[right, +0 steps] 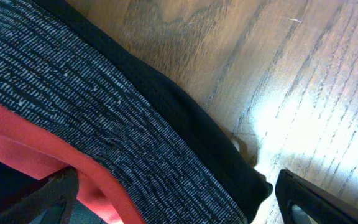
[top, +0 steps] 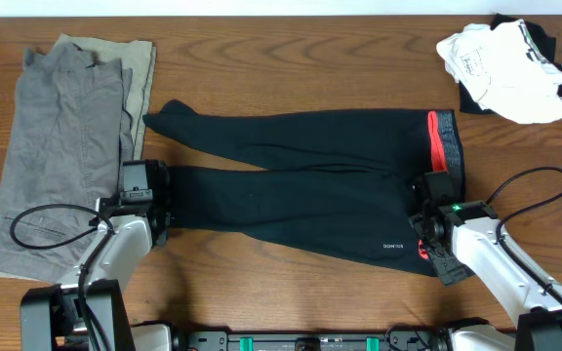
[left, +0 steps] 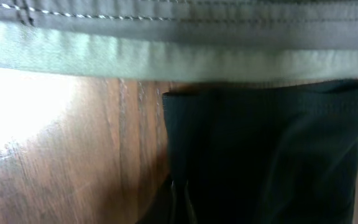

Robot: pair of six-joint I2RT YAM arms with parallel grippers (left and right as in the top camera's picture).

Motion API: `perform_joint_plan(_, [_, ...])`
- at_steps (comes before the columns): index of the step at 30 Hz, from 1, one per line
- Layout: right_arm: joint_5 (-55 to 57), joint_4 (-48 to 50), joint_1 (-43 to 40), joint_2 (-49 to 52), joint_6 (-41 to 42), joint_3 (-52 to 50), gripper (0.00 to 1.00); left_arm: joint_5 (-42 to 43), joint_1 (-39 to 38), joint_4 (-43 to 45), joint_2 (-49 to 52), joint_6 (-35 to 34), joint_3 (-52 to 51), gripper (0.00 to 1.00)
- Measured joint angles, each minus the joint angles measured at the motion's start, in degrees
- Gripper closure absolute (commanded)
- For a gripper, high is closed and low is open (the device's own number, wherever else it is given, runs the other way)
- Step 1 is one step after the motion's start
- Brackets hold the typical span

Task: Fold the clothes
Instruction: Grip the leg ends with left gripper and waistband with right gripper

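Observation:
The robot's right gripper needs to fold the near leg over the other, so it needs to grab the black leggings (top: 291,195) by the near end of the waistband next.
The clothes are black leggings (top: 291,195) lying flat across the table, legs pointing left, with the coral-red and grey waistband (top: 444,141) at the right. My left gripper (top: 161,205) is at the cuff of the near leg. In the left wrist view it (left: 180,200) is shut, with the black cuff (left: 260,149) pinched at its left edge. My right gripper (top: 422,229) hovers over the near end of the waistband. In the right wrist view it (right: 179,208) is open, and its fingers (right: 309,199) straddle the grey band (right: 104,118) and red edge (right: 30,146).
Folded grey-khaki trousers (top: 66,146) lie at the left, their hem (left: 166,59) just beyond the cuff. A crumpled white and black garment (top: 505,58) sits at the back right. Bare wood (top: 291,68) runs along the back of the table.

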Motion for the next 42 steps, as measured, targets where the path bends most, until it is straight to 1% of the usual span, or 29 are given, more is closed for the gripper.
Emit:
perform_joint_plan(2, [0.02, 0.28, 0.0, 0.02, -0.76, 0.0, 0.01, 1.18, 0.04, -0.87, 0.0, 1.4, 0.44, 0.94])
perform_joint_plan(4, [0.0, 0.26, 0.0, 0.02, -1.51, 0.0, 0.01, 2.91, 0.0, -3.85, 0.0, 2.93, 1.46, 0.94])
perform_joint_plan(10, [-1.29, -1.81, 0.0, 0.02, -3.78, -0.04, 0.03, 5.57, -0.02, -18.84, -2.34, 7.21, 4.98, 0.94])
perform_joint_plan(12, [-1.95, -3.37, 0.0, 0.02, -4.02, -0.07, 0.03, 5.53, -0.02, -21.51, -4.79, 7.87, 5.95, 0.94])
perform_joint_plan(14, [-2.36, -4.59, 0.0, 0.0, -4.22, -0.04, 0.03, 5.35, -0.02, -23.1, -8.31, 8.55, 6.73, 0.94])
perform_joint_plan(18, [-2.58, -5.6, 0.0, -0.07, -4.59, -0.04, 0.04, 4.83, -0.02, -24.02, -12.26, 9.35, 6.95, 0.94])
perform_joint_plan(24, [-2.97, -4.07, 0.0, -0.11, -5.29, -0.07, 0.03, 4.04, -0.02, -24.13, -12.94, 10.25, 6.95, 0.94])
perform_joint_plan(26, [-3.08, -2.67, 0.0, -0.07, -5.33, -0.15, 0.04, 3.8, -0.02, -24.15, -12.94, 10.27, 6.95, 0.94])
perform_joint_plan(27, [-3.17, -1.62, 0.0, 0.04, -5.35, -0.24, 0.09, 3.72, -0.02, -24.15, -12.94, 10.32, 6.95, 0.94])
perform_joint_plan(28, [-3.19, -1.05, 0.0, 0.2, -5.62, -0.37, 0.18, 3.58, -0.02, -24.15, -12.94, 10.38, 6.95, 0.94])
perform_joint_plan(29, [-3.26, -0.13, 0.0, 0.39, -5.84, -0.74, 0.31, 3.56, -0.02, -24.15, -12.94, 10.38, 6.95, 0.94])
perform_joint_plan(31, [-3.39, 1.68, 0.02, 0.55, -5.79, -1.33, 0.72, 3.52, -0.02, -24.15, -12.94, 10.38, 6.95, 0.94])
perform_joint_plan(32, [-3.39, 2.91, 0.07, 0.63, -5.75, -1.68, 0.84, 3.39, -0.02, -24.15, -12.94, 10.4, 6.95, 0.94])
perform_joint_plan(34, [-3.15, 3.74, 0.17, 0.72, -5.75, -2.03, 0.97, 3.28, -0.02, -24.17, -12.94, 10.4, 6.95, 0.94])
perform_joint_plan(35, [-2.78, 3.82, 0.17, 0.83, -5.7, -2.16, 0.99, 3.17, -0.02, -24.17, -12.94, 10.4, 6.95, 0.94])
perform_joint_plan(42, [-2.4, 3.67, 0.35, 0.81, -5.86, -2.43, 0.99, 2.95, -0.02, -24.11, -12.94, 10.4, 6.95, 0.94])
